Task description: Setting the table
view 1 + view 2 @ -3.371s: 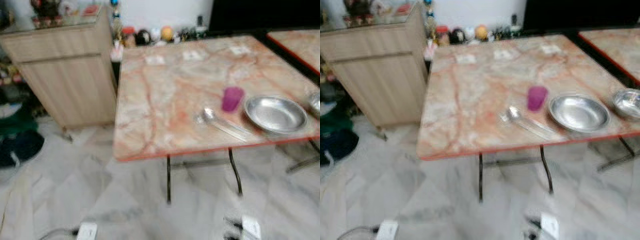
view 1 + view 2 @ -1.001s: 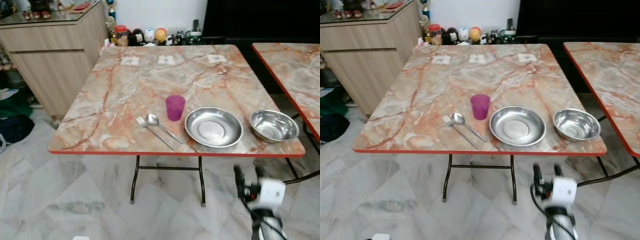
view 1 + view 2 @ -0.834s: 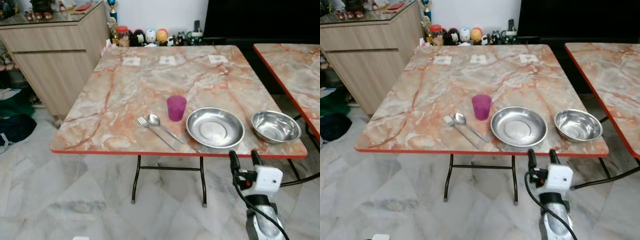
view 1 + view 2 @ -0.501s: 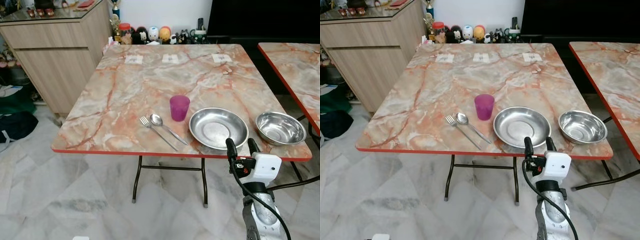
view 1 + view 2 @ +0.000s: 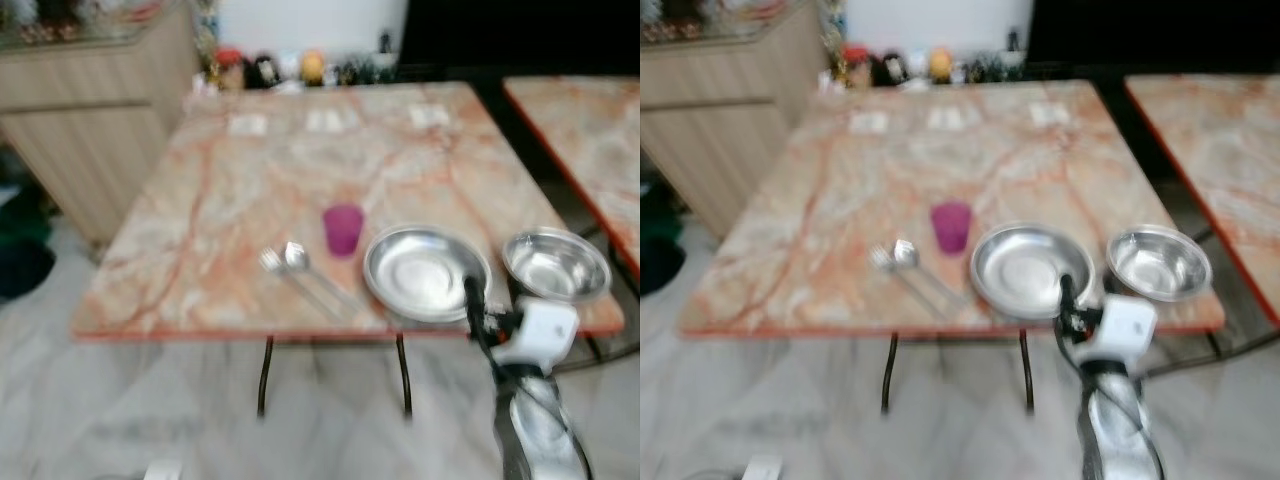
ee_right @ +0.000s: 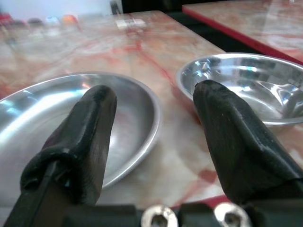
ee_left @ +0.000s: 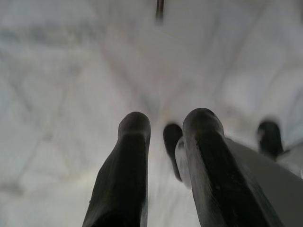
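Note:
The steel plate is much wider than my open fingers, so my right gripper should grab the plate by its thin raised rim (image 5: 488, 290) (image 6: 155, 124) next.
On the marble table (image 5: 250, 190) stand a purple cup (image 5: 342, 229), a fork and spoon (image 5: 292, 268) to its left, a steel plate (image 5: 425, 272) and a steel bowl (image 5: 556, 264) at the near right corner. My right gripper (image 5: 490, 300) is raised at the table's front edge, between plate and bowl. It is open with nothing in it. In the right wrist view its fingers (image 6: 92, 127) frame the plate (image 6: 57, 106) and the bowl (image 6: 251, 78). My left gripper (image 7: 165, 125) hangs over the floor, a narrow gap between its fingers.
A wooden cabinet (image 5: 90, 120) stands left of the table. Small figurines and jars (image 5: 265, 68) line the far wall. A second marble table (image 5: 590, 130) is close on the right. Grey marble floor (image 5: 130, 400) lies in front, and the table's legs (image 5: 265, 375) are metal.
The view has shifted and blurred as I move. My right gripper has risen from below the table edge to the height of the plate and bowl. The tableware has not moved.

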Motion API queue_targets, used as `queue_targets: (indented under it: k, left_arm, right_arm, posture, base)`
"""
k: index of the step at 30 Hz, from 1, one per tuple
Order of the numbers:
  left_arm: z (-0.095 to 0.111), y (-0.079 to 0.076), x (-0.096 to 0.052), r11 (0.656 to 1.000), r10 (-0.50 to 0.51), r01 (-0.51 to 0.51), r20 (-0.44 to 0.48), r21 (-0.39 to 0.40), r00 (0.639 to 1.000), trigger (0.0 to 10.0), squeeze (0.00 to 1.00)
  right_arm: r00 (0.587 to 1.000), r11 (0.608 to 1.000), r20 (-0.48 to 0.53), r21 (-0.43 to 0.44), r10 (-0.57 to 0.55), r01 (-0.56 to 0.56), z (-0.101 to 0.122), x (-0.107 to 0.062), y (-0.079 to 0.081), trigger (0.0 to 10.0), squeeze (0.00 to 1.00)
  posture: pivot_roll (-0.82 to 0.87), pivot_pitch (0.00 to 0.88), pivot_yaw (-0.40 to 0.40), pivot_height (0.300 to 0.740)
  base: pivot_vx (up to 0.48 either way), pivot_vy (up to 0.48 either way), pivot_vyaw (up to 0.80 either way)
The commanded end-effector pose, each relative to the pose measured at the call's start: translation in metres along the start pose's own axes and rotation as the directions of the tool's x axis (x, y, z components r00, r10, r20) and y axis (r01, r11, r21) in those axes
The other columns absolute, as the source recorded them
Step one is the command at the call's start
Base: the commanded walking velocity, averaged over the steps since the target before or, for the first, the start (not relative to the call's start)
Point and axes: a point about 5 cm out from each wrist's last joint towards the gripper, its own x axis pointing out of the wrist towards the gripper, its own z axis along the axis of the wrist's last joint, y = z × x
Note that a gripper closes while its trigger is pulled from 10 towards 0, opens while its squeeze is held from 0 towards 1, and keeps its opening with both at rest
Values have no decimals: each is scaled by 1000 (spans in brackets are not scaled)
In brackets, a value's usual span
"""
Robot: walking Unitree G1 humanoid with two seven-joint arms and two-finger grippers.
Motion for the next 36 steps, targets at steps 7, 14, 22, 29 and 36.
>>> queue_targets:
  k: [7, 14, 22, 29, 36]
  left_arm:
    - [-20, 11, -7, 1000, 27, -27, -73, 4, 997, 10000, 0]
    - [-19, 11, -7, 1000, 27, -26, -76, 15, 997, 10000, 0]
    - [-18, 12, -7, 999, 30, -28, -71, 19, 997, 10000, 0]
    - [-20, 13, -8, 999, 33, -31, -78, 24, 996, 10000, 0]
    - [-22, 13, -8, 999, 34, -32, -84, 30, 996, 10000, 0]
  right_arm:
    - [998, 992, -52, 126, -23, 29, 8, -3, 12, 10000, 0]
    - [975, 967, -200, 212, -100, 143, -4, -5, 6, 10000, 0]
    - [948, 936, -283, 270, -146, 225, -2, 10, 1, 10000, 0]
    - [928, 913, -341, 311, -152, 264, -8, 20, -2, 10000, 0]
    - [918, 918, -368, 294, -148, 266, -12, 29, -3, 10000, 0]
  posture:
    - [-125, 33, 16, 740]
    - [-135, 36, 23, 740]
    - [-120, 36, 20, 740]
    - [-106, 35, 15, 740]
    - [-103, 28, 17, 740]
  base:
    - [0, 0, 0]
    - [0, 0, 0]
    - [0, 0, 0]
    - [0, 0, 0]
    - [0, 0, 0]
